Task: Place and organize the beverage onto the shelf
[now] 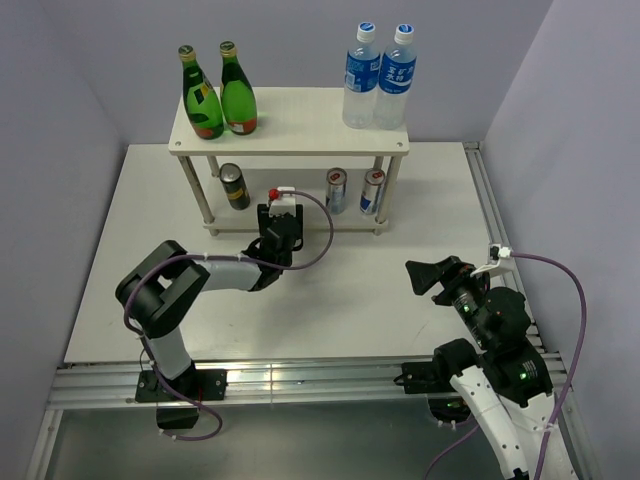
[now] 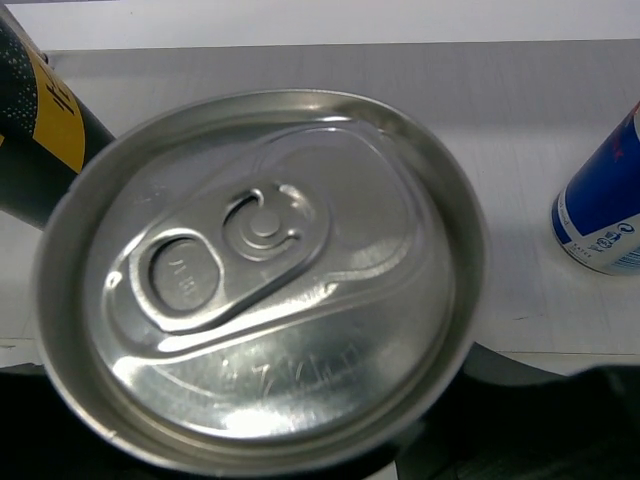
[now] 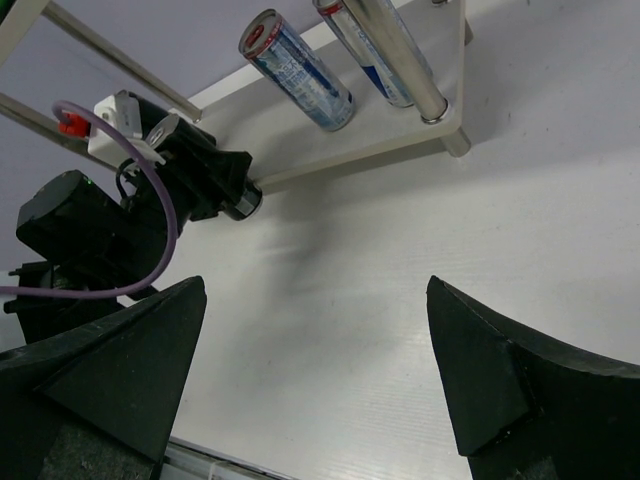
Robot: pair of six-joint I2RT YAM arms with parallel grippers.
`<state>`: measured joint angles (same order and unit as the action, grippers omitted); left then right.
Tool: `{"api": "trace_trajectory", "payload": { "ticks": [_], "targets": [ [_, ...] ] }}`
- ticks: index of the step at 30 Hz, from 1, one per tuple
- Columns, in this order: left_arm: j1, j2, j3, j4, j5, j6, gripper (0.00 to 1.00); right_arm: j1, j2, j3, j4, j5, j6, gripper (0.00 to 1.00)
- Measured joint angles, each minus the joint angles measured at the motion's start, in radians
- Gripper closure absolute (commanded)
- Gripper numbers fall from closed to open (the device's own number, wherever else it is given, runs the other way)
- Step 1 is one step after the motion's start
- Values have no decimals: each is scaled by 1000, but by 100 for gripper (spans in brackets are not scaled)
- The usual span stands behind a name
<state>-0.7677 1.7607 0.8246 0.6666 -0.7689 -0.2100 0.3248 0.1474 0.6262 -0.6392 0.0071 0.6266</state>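
My left gripper should move the dark can about 10 cm outward and about 5 cm to the left, onto the lower shelf board, before it lets go. The can's end hangs at the front edge of that board, so the can would fall if I opened now.
My left gripper (image 1: pixel 279 222) is shut on a dark can, at the front edge of the shelf's lower tier (image 1: pixel 300 224). The can's silver lid (image 2: pixel 265 270) fills the left wrist view; its end shows in the right wrist view (image 3: pixel 245 201). A second dark can (image 1: pixel 234 186) stands on the lower tier at left. Two slim silver cans (image 1: pixel 336 190) (image 1: pixel 372 192) stand there at right. Two green bottles (image 1: pixel 203 95) (image 1: pixel 238 92) stand on the cream top board (image 1: pixel 300 120). My right gripper (image 1: pixel 428 275) is open and empty over the table, right of the shelf.
Two clear water bottles with blue labels (image 1: pixel 361 78) (image 1: pixel 396 78) stand on the top board's right end. The shelf's thin legs (image 1: pixel 388 190) frame the lower tier. Grey walls close in at the back and both sides. A metal rail (image 1: pixel 300 385) runs along the near edge.
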Motion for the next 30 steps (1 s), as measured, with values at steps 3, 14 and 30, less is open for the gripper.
{"api": "trace_trajectory", "payload": {
  "ticks": [3,14,30],
  "targets": [
    [18,10,24,-15,14,12,100,0,1,-6,4,0,0,2],
    [108,17,125,-18,24,43,100,0,3,-11,4,1,0,2],
    [187,117,194,48,26,60,100,0,4,-11,5,0,0,2]
  ]
}}
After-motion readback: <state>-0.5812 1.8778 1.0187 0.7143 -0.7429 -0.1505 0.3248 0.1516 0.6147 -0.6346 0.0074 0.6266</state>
